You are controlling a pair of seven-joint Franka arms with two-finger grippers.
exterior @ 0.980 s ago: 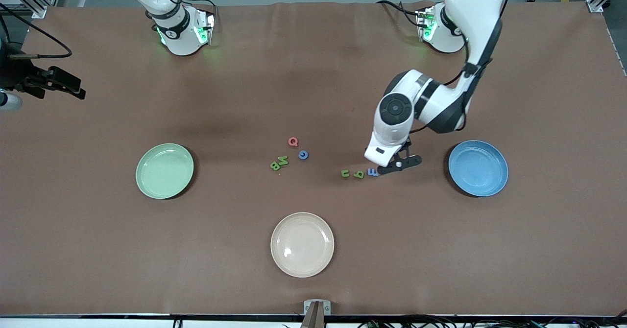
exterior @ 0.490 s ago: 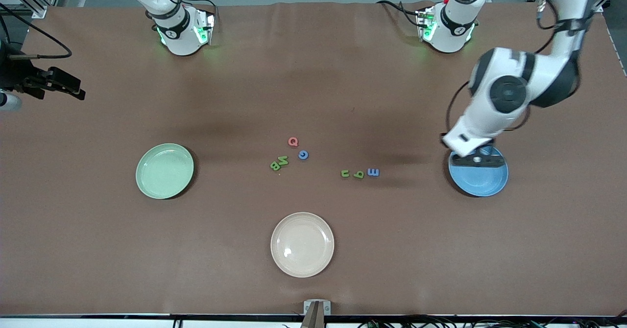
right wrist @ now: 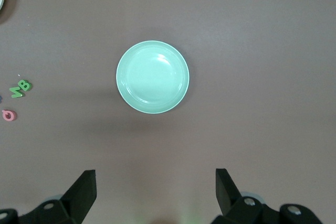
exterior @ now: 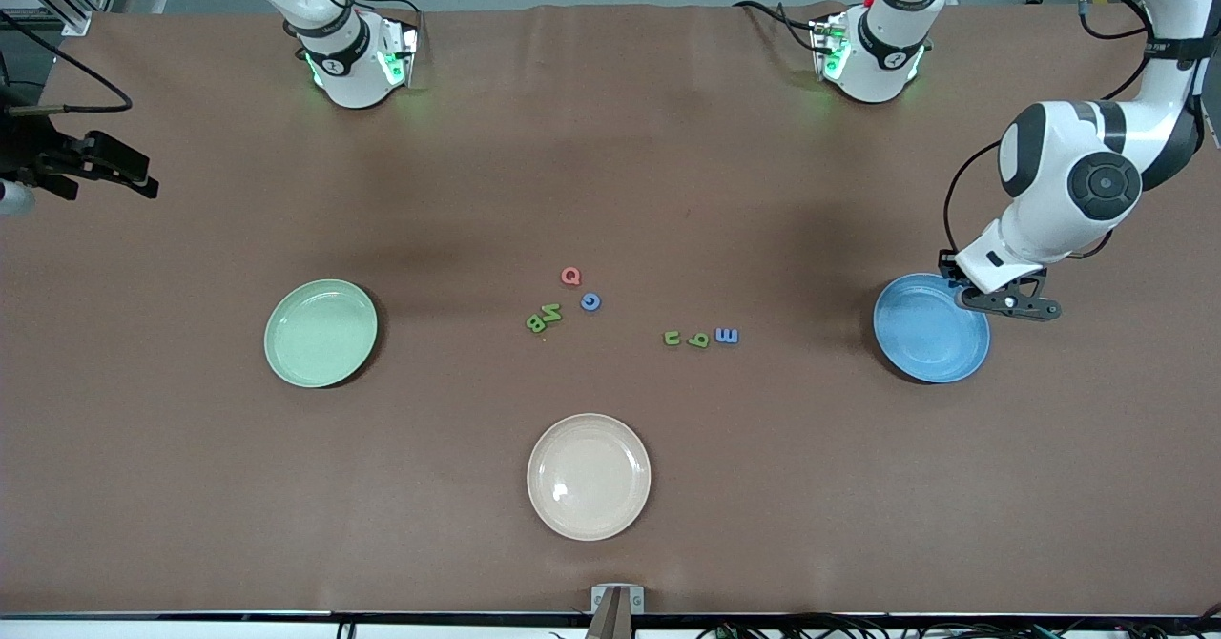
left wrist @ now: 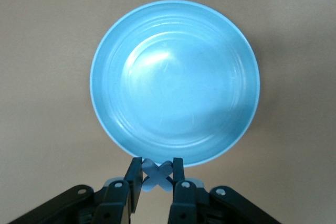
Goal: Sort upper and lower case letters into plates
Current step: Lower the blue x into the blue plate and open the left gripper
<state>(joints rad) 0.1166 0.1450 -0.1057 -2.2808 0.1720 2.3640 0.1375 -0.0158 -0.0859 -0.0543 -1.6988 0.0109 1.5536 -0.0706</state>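
Note:
My left gripper holds the blue X (left wrist: 157,176) high at the plate's near rim (left wrist: 191,163) in the left wrist view. It should keep holding the blue X until it is lower.
My left gripper (left wrist: 157,169) is shut on a small blue letter X (left wrist: 157,176), hanging just off the rim of the blue plate (left wrist: 175,80). In the front view the left gripper (exterior: 1011,303) is over that blue plate's (exterior: 930,327) edge toward the left arm's end of the table. The pale green plate (exterior: 320,333) holds nothing. Loose letters lie mid-table: a red Q (exterior: 570,277), a blue c (exterior: 590,301), a green N (exterior: 551,313) and B (exterior: 535,323), two green letters (exterior: 672,338) and a blue one (exterior: 726,336). My right gripper (right wrist: 155,174) is open, high over the green plate (right wrist: 152,77).
A cream-white plate (exterior: 589,476) sits nearer the front camera than the letters. The right arm's black gripper (exterior: 86,167) juts in at the table's edge at the right arm's end. The right arm's gripper is at the edge of the front view.
The left arm swung from beside the blue letter at mid-table, across the blue plate, to its rim toward the left arm's end. The letters on the table stayed put.

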